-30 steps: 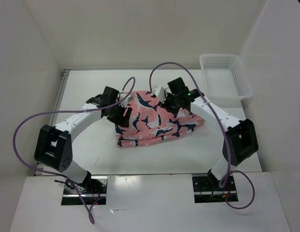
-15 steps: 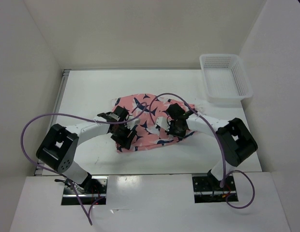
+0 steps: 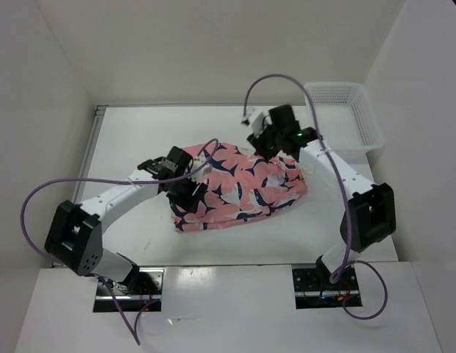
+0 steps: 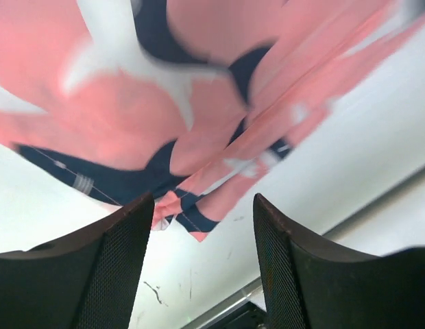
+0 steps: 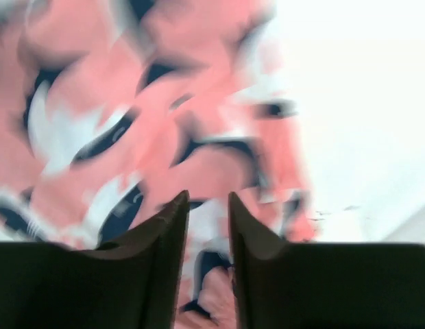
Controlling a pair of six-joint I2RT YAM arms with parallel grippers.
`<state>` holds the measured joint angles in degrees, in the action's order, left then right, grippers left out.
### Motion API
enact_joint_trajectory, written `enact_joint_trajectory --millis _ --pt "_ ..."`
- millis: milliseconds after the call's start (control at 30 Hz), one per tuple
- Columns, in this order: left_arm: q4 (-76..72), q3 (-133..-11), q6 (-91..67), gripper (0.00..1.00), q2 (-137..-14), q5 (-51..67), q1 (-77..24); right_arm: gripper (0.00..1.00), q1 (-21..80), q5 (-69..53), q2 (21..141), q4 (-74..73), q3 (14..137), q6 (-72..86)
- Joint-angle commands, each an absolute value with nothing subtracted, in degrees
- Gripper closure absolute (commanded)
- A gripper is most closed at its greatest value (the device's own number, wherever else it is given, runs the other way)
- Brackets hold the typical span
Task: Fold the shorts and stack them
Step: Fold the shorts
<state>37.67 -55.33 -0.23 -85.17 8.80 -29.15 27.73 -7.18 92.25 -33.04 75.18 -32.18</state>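
My right gripper is to grab the shorts (image 3: pixel 243 187) next by the back corner nearest the mesh basket. That corner is close to it, while my left gripper is over the other end of the shorts.
The salmon-pink shorts (image 3: pixel 243 187) with navy-and-white sharks lie folded in a flat bundle on the middle of the white table (image 3: pixel 132 140). My left gripper (image 3: pixel 188 194) hangs over their left edge. In the left wrist view its jaws (image 4: pixel 202 205) stand wide apart with bare table between them and the shorts (image 4: pixel 199 116) just beyond the tips. My right gripper (image 3: pixel 267 141) hovers at the shorts' back right corner. The right wrist view is blurred. There its jaws (image 5: pixel 208 199) stand narrowly apart, with the shorts (image 5: pixel 164 123) below and beyond them.
A white mesh basket (image 3: pixel 344 118) stands at the back right corner of the table. Purple cables arc above both arms. White walls close in the table at the back and on both sides.
Both grippers drew toward the near edge with the shorts, then moved back. The right gripper has risen to the back right corner, its jaws parted. The shorts now lie flatter.
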Motion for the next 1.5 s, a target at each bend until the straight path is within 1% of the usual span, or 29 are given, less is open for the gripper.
enact_joint_trajectory --millis 0,67,133,167,200,300,367,433,500,600,667,700,800,867,900,933,1000,1067,1100,1200,1367,1467 --pt "41.5 -63.9 0.0 0.33 -78.7 14.6 -28.9 0.53 18.4 -13.5 90.6 -32.4 80.4 -17.5" --pt "39.7 -66.5 0.0 0.29 -78.1 18.1 -28.9 0.36 14.9 -10.2 91.1 -31.0 78.5 -15.7" --pt "37.2 -70.0 0.0 0.27 -80.1 18.8 -29.4 0.29 14.2 -6.7 91.8 -30.2 74.6 -15.7" --pt "35.2 -71.3 0.0 0.27 -83.5 18.8 -29.4 0.25 13.4 -5.3 91.8 -30.2 73.5 -15.7" --pt "34.4 -72.6 0.0 0.27 -85.8 18.8 -29.4 0.23 12.8 -5.3 93.4 -30.8 71.1 -15.7" --pt "29.5 -77.9 0.0 0.27 -94.5 18.8 -30.0 0.22 9.5 -2.9 96.1 -30.8 67.5 -15.7" --pt "26.1 -82.4 0.0 0.27 -100.1 17.9 -31.1 0.22 5.4 -2.9 97.5 -31.5 67.0 -15.7" --pt "24.5 -85.2 0.0 0.27 -105.3 17.3 -31.1 0.22 3.3 -2.9 98.6 -32.1 66.3 -15.7" --pt "23.2 -88.2 0.0 0.27 -108.4 17.3 -32.6 0.22 2.7 -3.7 99.1 -32.1 65.3 -16.9" --pt "21.4 -88.9 0.0 0.27 -114.3 15.2 -35.3 0.22 2.7 -6.2 100.7 -32.8 64.4 -17.7" --pt "20.0 -88.9 0.0 0.27 -116.0 13.7 -36.6 0.22 2.7 -6.2 102.9 -32.8 64.4 -17.7" --pt "20.0 -88.2 0.0 0.27 -116.7 13.1 -37.1 0.23 2.7 -6.2 103.8 -32.8 64.4 -18.4" --pt "19.2 -86.1 0.0 0.27 -117.9 12.6 -38.2 0.35 3.2 -3.4 107.6 -32.8 64.4 -18.4" --pt "18.7 -84.6 0.0 0.27 -117.9 11.9 -38.8 0.47 3.3 -3.4 109.9 -33.3 64.4 -17.7" --pt "18.7 -83.2 0.0 0.27 -117.9 11.1 -38.8 0.53 3.3 -3.4 110.4 -33.3 64.4 -17.7" --pt "18.7 -82.4 0.0 0.27 -117.9 10.3 -38.8 0.68 3.8 -3.4 111.0 -33.3 64.4 -16.7" --pt "18.7 -80.8 0.0 0.27 -117.4 10.3 -38.8 0.84 3.8 -3.4 112.1 -33.3 64.4 -15.4" --pt "18.7 -78.7 0.0 0.27 -116.9 9.8 -38.8 0.97 4.3 -2.9 112.1 -33.3 66.0 -14.9" --pt "18.7 -78.7 0.0 0.27 -116.4 9.8 -38.8 1.00 4.3 -2.9 111.6 -33.8 66.6 -14.9" --pt "18.7 -79.5 0.0 0.27 -115.3 9.2 -38.8 1.00 5.7 -2.3 109.3 -35.8 69.4 -14.9" --pt "20.4 -86.8 0.0 0.27 -114.3 8.7 -38.8 1.00 9.5 -2.8 103.4 -41.0 74.9 -14.9" --pt "21.7 -88.6 0.0 0.27 -112.2 7.1 -38.8 1.00 10.5 -2.8 99.7 -45.0 78.3 -14.9"
